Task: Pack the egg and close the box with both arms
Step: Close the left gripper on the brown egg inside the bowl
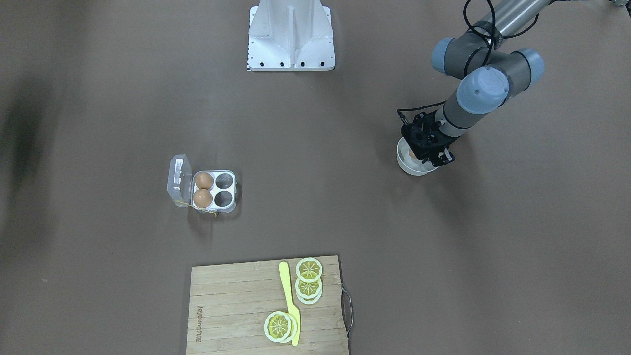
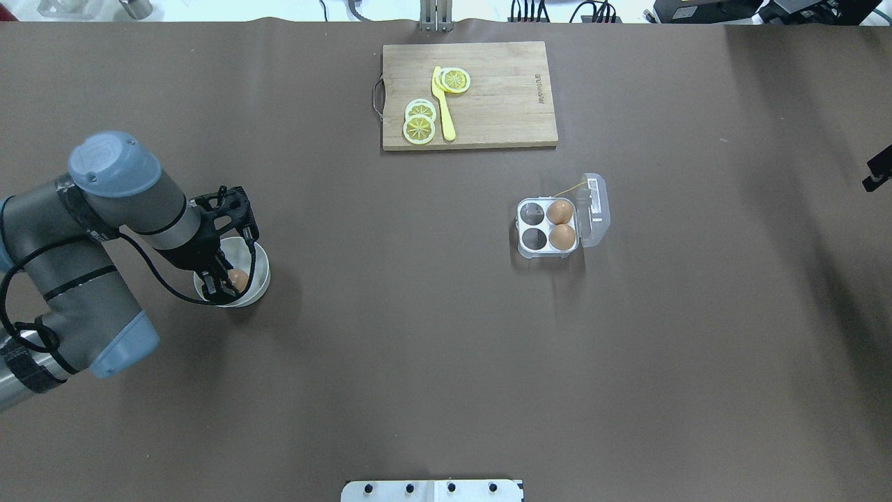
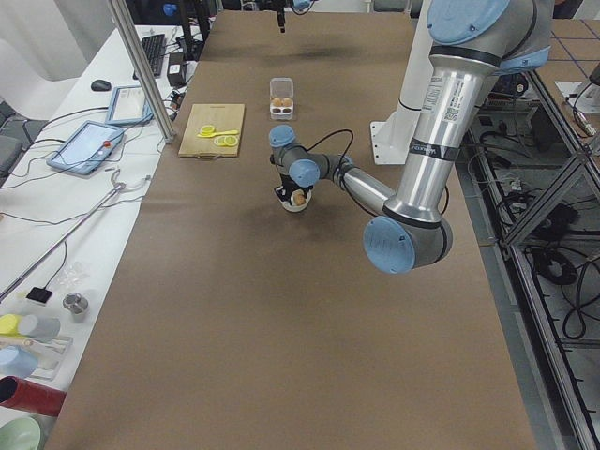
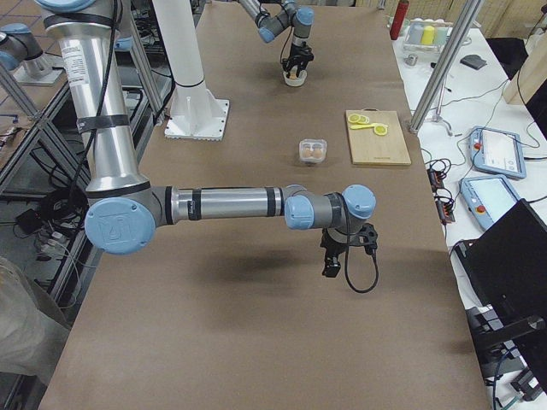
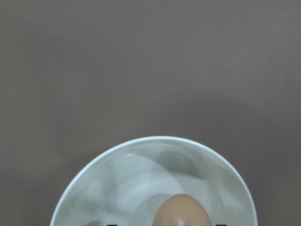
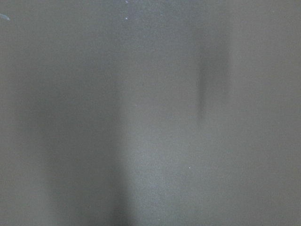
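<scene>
My left gripper cups the brown egg by its rounded sides next, since the egg has a fragile shell (image 5: 182, 205) and sits loose in the bowl.
One brown egg (image 2: 239, 280) lies in a round white bowl (image 2: 259, 279) at the table's left; it also shows in the left wrist view (image 5: 182, 213). My left gripper (image 2: 224, 280) reaches down into the bowl, its fingers open on either side of the egg. The clear egg box (image 2: 523, 223) stands open right of centre, lid (image 2: 594, 209) folded back, two eggs (image 2: 560, 212) in the cups by the hinge and two cups empty. My right gripper (image 2: 874, 174) hangs over bare table at the far right edge; I cannot tell its state.
A wooden cutting board (image 2: 502, 90) with lemon slices (image 2: 419, 129) and a yellow knife (image 2: 443, 104) lies at the far side. The white stand (image 1: 291, 37) is at the robot's base. Brown table lies between bowl and box.
</scene>
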Robot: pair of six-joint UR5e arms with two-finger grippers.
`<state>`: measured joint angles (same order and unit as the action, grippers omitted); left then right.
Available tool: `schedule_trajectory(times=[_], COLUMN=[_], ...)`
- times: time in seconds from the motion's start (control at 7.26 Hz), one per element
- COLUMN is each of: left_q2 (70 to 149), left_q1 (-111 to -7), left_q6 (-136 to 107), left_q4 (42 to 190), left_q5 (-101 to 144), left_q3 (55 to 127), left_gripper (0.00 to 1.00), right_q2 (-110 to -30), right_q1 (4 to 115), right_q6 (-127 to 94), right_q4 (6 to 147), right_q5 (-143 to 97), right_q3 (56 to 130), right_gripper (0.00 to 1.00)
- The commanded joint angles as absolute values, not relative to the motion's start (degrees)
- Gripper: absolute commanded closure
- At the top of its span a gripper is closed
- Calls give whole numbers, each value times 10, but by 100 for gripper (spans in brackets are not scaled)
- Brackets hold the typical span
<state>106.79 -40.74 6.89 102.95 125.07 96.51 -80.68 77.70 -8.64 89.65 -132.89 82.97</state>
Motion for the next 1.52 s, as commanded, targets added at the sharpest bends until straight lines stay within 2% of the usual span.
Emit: schedule_trajectory(times=[0.0,0.28,1.1,1.38], left_q2=[1068,1069,1072,1104], left_q1=[-408,-408,-414,-416], left_q6=[69,69,65,44], left_q4=[1030,1029,1027,1012], left_q5=[1251,1256,1285,1286], left_q3=[962,968,1015,1018], left_gripper=[54,60,60,62], right_q2=[-807,-807,-807,-807], right_q1=[777,777,776,776], right_q6=[-87,-87,-87,-87], right_q4=[896,896,897,896], right_q5=[-1329,-1329,-1333,-1340], right_q3=[830,830,830,831], right_gripper=[0,0,0,0])
